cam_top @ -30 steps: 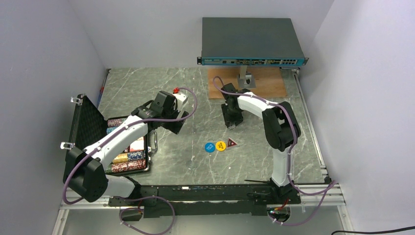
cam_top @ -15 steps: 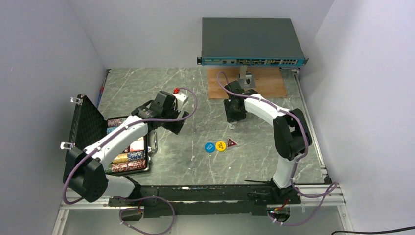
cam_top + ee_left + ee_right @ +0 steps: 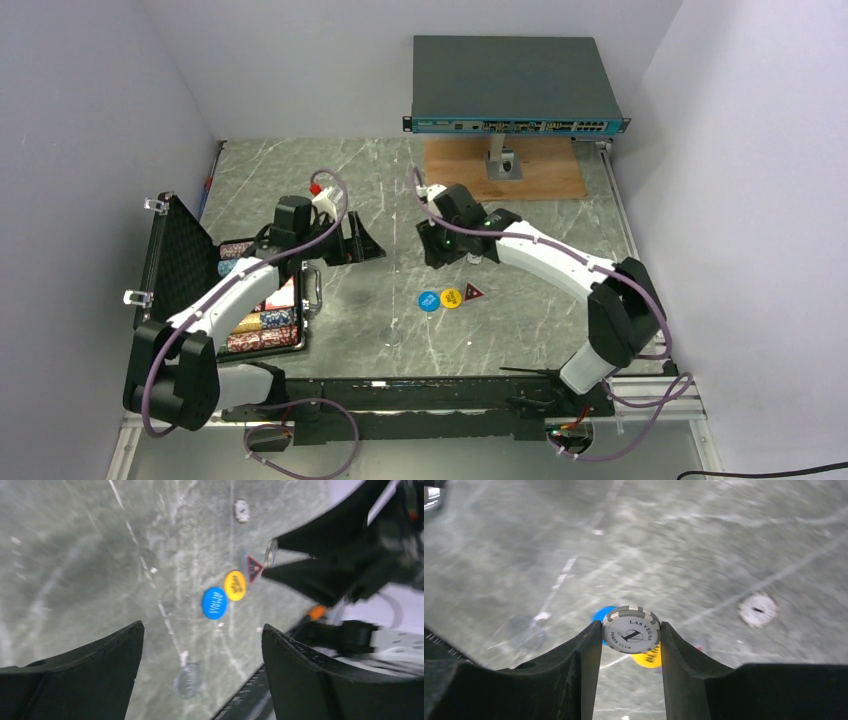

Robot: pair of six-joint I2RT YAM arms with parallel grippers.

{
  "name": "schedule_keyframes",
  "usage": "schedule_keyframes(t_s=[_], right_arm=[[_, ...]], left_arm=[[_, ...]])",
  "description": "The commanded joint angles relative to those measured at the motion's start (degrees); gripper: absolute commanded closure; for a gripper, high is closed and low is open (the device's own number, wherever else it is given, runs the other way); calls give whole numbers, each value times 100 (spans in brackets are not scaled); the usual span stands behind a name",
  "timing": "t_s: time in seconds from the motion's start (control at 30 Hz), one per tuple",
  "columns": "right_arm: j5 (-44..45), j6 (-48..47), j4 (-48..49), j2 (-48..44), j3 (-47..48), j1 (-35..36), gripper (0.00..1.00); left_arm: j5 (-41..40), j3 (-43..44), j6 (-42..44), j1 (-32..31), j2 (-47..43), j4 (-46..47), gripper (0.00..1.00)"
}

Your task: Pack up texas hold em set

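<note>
My left gripper grabs the white-and-grey chip by its flat sides next, so the chip's rim stays free to settle into the briefcase's chip row.
The black briefcase (image 3: 178, 255) of the texas hold em set lies open at the left, with rows of multicoloured chips (image 3: 262, 320) inside. My right gripper (image 3: 631, 630) is shut on a white-and-grey poker chip (image 3: 631, 629), held edge to edge above the table. Below it lie a blue disc (image 3: 428, 300), a yellow disc (image 3: 451, 297) and a red triangular token (image 3: 472, 292). A small white chip (image 3: 757, 610) rests further back and a clear disc (image 3: 187, 680) nearer the front. My left gripper (image 3: 362, 245) hangs open and empty between the case and the right gripper (image 3: 438, 255).
A big grey network switch (image 3: 510, 80) stands on a post over a wooden board (image 3: 545, 170) at the back. White walls close both sides. A metal rail (image 3: 640, 300) runs along the right edge and the arm bases (image 3: 400, 400) along the front.
The right arm has swung left toward the table's middle, carrying the chip. The left gripper has drawn back to the left and turned toward the discs.
</note>
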Motion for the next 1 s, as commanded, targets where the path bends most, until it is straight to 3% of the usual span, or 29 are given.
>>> schedule_keyframes(t_s=[0.0,0.1,0.2,0.3,0.43,0.63,0.97], right_arm=[[-540,-169,705,-468,-196,480,100],[-826,-94,909,-597,-250,712,100],[-865,-62,906,-558,-174,865,100],[-923,-69,930,-534,-148,944,100],[-960,-88,926,-507,-99,995,100],[-905,-81,943,-614,-74,1074,100],[-715,-167,924,-625,-35,1158,100]], left_arm=[[1222,-764,-2097,130,-76,2162,15],[1302,-1174,-2592,130,-36,2946,20],[1582,-1554,-3043,103,50,3978,19],[1630,-1759,-3233,-23,112,4448,17],[1561,-1647,-3116,-316,349,4360,22],[1503,-1619,-3254,-565,668,4690,41],[1499,-1355,-2703,-836,734,3944,68]])
